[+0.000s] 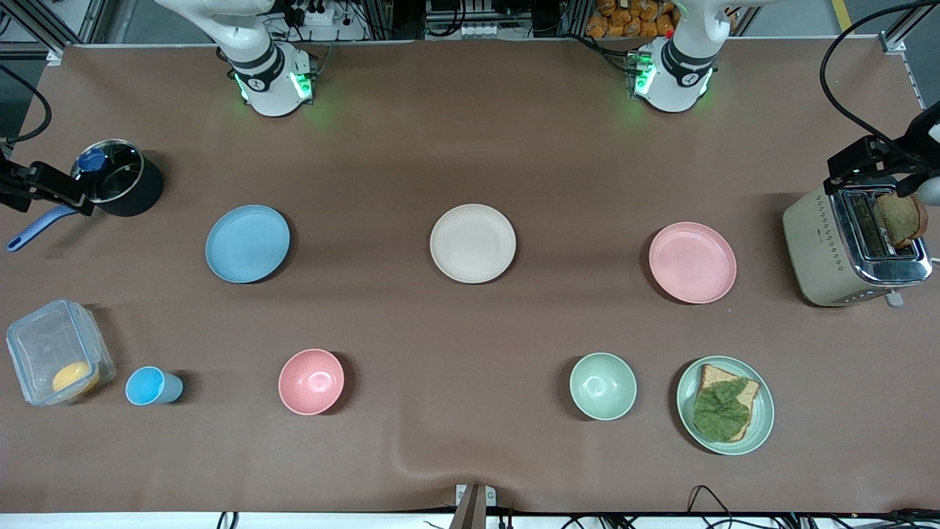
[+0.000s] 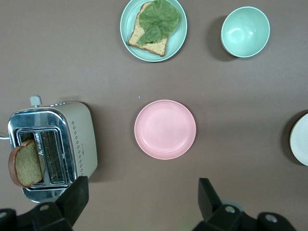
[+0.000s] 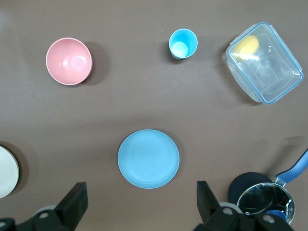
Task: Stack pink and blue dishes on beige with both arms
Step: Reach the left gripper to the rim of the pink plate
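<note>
The pale pink plate needs to go on the beige plate (image 1: 473, 243), so my left gripper needs to grab the pale pink plate by its rim (image 1: 730, 248) next.
Three flat plates lie in a row across the table's middle. The beige plate (image 1: 473, 243) is in the centre, the light blue plate (image 1: 247, 243) toward the right arm's end, and the pale pink plate (image 1: 692, 262) toward the left arm's end. High up, my left gripper (image 2: 143, 192) is open and empty over bare table between the pink plate (image 2: 165, 129) and its arm's base. My right gripper (image 3: 140, 195) is equally high, open and empty, over the table next to the blue plate (image 3: 148, 158). The front view shows both grippers.
A toaster (image 1: 852, 246) holding bread stands at the left arm's end. Nearer the front camera are a green plate (image 1: 764, 411) with a sandwich, a green bowl (image 1: 603, 386), a pink bowl (image 1: 311, 381), a blue cup (image 1: 150, 386) and a clear container (image 1: 55, 353). A pot (image 1: 117, 176) stands at the right arm's end.
</note>
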`<move>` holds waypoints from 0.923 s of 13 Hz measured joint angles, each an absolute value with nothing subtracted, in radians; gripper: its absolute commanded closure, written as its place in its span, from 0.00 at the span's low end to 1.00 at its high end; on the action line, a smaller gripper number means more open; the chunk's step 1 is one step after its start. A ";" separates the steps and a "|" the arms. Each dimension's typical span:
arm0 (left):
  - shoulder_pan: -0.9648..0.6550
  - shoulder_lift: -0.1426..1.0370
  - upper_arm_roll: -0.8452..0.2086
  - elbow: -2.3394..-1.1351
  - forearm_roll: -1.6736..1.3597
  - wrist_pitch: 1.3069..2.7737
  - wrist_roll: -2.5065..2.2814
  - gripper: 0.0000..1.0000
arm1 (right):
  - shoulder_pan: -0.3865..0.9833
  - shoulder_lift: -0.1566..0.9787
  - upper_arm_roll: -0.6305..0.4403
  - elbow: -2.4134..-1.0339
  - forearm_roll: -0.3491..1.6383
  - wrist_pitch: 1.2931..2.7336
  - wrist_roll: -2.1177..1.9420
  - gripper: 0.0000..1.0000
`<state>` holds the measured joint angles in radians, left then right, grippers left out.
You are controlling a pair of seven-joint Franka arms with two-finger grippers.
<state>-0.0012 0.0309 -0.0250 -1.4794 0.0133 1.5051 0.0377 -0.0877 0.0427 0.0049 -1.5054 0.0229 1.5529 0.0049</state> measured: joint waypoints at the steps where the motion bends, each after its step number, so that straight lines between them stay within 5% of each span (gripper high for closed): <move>1: -0.004 0.031 -0.025 -1.479 0.013 1.505 0.038 0.00 | -0.088 0.043 0.005 -1.505 0.023 1.553 0.005 0.00; 6: 0.003 0.079 -0.025 -1.529 0.043 1.518 0.038 0.00 | -0.088 0.043 0.005 -1.506 0.023 1.553 0.005 0.00; 12: 0.063 0.247 -0.023 -1.974 0.051 2.129 0.043 0.00 | -0.088 0.074 0.003 -1.515 0.023 1.551 0.004 0.00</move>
